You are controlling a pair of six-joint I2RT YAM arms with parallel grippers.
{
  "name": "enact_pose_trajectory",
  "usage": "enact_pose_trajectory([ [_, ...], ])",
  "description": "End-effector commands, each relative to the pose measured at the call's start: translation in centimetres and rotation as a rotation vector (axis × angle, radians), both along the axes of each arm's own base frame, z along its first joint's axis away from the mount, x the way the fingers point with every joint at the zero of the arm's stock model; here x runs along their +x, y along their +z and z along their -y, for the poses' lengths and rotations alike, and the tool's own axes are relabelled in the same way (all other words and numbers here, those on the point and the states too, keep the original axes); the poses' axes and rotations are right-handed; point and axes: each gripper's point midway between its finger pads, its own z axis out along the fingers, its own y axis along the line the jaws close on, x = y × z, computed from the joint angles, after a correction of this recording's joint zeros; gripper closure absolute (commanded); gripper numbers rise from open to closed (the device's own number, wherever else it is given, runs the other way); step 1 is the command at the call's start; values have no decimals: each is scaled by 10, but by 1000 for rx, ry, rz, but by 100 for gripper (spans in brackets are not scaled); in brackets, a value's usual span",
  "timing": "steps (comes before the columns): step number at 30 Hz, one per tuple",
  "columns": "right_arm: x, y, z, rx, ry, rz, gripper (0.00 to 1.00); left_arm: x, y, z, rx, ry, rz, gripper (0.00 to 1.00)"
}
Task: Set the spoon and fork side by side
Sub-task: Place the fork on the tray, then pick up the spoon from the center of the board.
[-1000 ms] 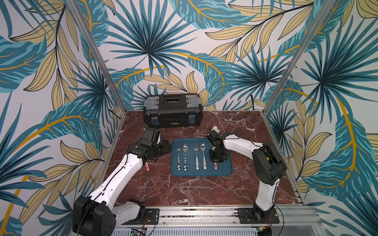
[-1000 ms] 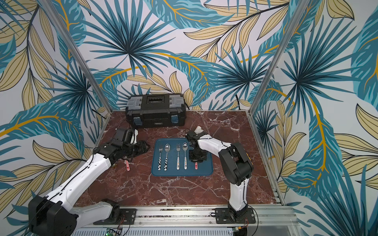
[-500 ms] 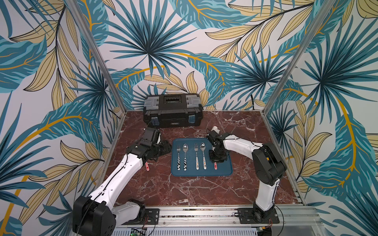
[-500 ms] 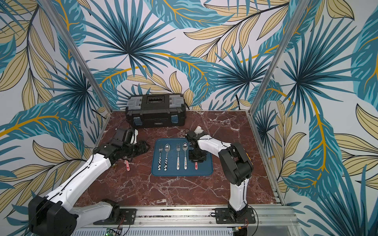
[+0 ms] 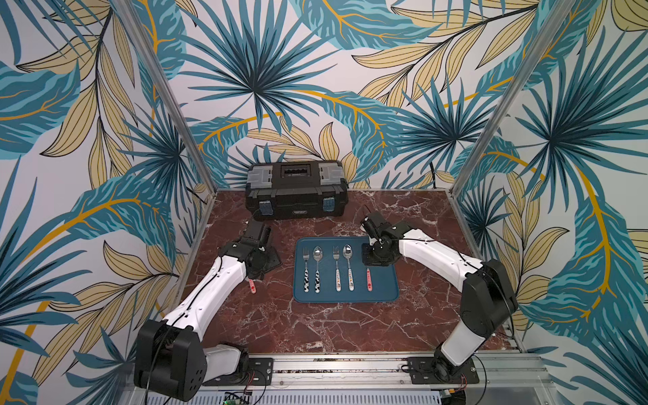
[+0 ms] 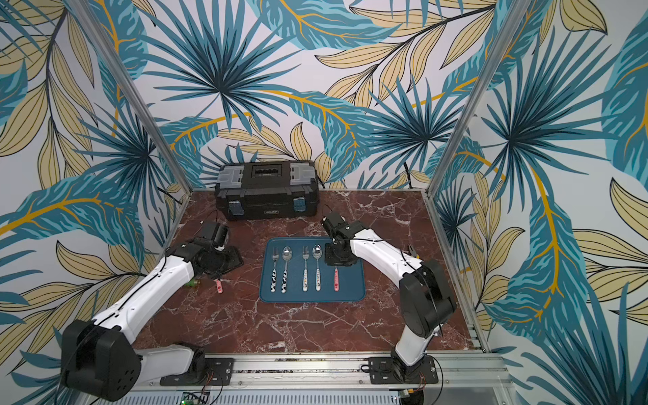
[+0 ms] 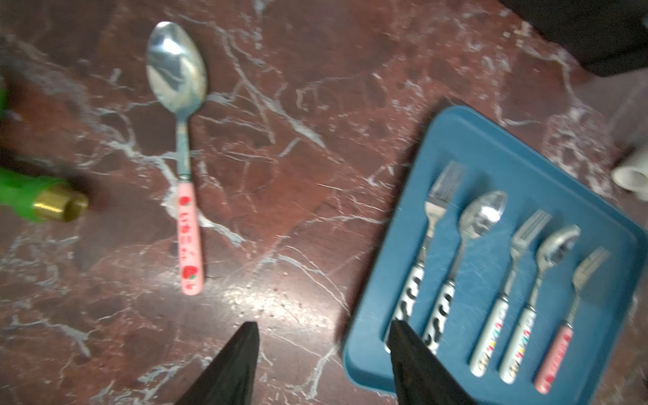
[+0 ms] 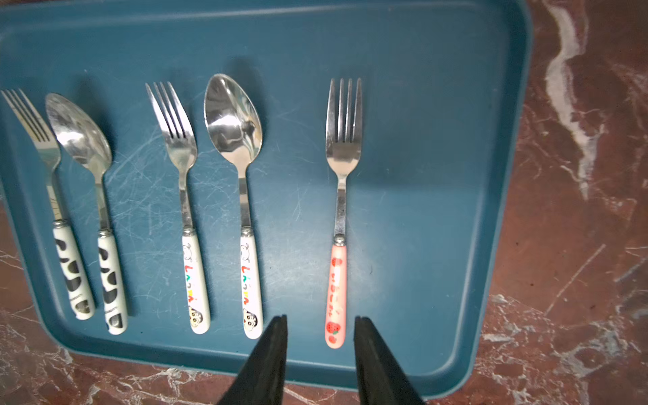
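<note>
My left gripper is to pick up the spoon [image 7: 189,238] next by its pink handle, with the spoon's bowl pointing away, and then set the spoon flat beside the fork.
A pink strawberry-handled spoon [image 7: 189,238] lies on the marble table to the left of the blue tray [image 5: 385,298]; only its handle [image 5: 251,287] shows in a top view, under my left arm. The matching pink-handled fork [image 8: 341,210] lies flat on the tray's right part, its handle [image 5: 369,282] showing in both top views. My left gripper [image 7: 323,324] hangs open over bare table between the spoon and the tray's left edge, holding nothing. My right gripper [image 8: 321,318] is open above the end of the fork's handle, with the fork free between its fingers' line.
Two other fork-and-spoon pairs, cow-patterned [image 8: 73,273] and cartoon-handled [image 8: 194,280], lie in a row on the tray's left part. A green piece with a brass end [image 7: 38,198] lies left of the spoon. A black toolbox [image 5: 296,191] stands at the back wall.
My right gripper's jaws have parted a little over the fork's handle, and the fork rests on the tray. My left gripper has come down and shifted sideways, and my right gripper has risen.
</note>
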Motion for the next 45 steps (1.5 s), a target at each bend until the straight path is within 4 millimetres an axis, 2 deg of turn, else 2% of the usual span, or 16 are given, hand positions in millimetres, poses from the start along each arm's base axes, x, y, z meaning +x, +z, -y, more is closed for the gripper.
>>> enact_pose_trajectory([
  [1, -4, 7, 14, -52, -2, 50, 61, -16, -14, -43, 48, 157, -91, 36],
  [3, -6, 7, 16, -56, -4, 56, 60, -17, -17, -56, 31, 198, -111, 36],
  [6, -10, 5, 18, -54, -7, 53, 61, -8, -25, -68, 42, 210, -110, 36],
  [10, -13, 4, 23, -64, -11, 58, 61, -1, -51, -65, -3, 139, -231, 38],
  [15, -17, 1, 27, -70, -18, 62, 61, -2, -78, -61, -29, 105, -309, 42],
  [21, -21, -5, 29, -69, -26, 51, 61, -10, -92, -64, -9, 112, -353, 48],
  [25, -23, -4, 30, -62, -29, 54, 61, -14, -99, -74, 17, 147, -377, 57],
  [32, -25, -4, 31, -47, -41, 63, 61, -17, -111, -80, 6, 139, -437, 57],
  [35, -26, -4, 31, -40, -45, 65, 61, -15, -115, -77, -14, 129, -436, 65],
  [38, -26, -4, 32, -40, -46, 65, 61, -12, -118, -74, -36, 123, -426, 78],
  [45, -27, -3, 32, -36, -53, 66, 61, -10, -118, -69, -61, 114, -407, 92],
])
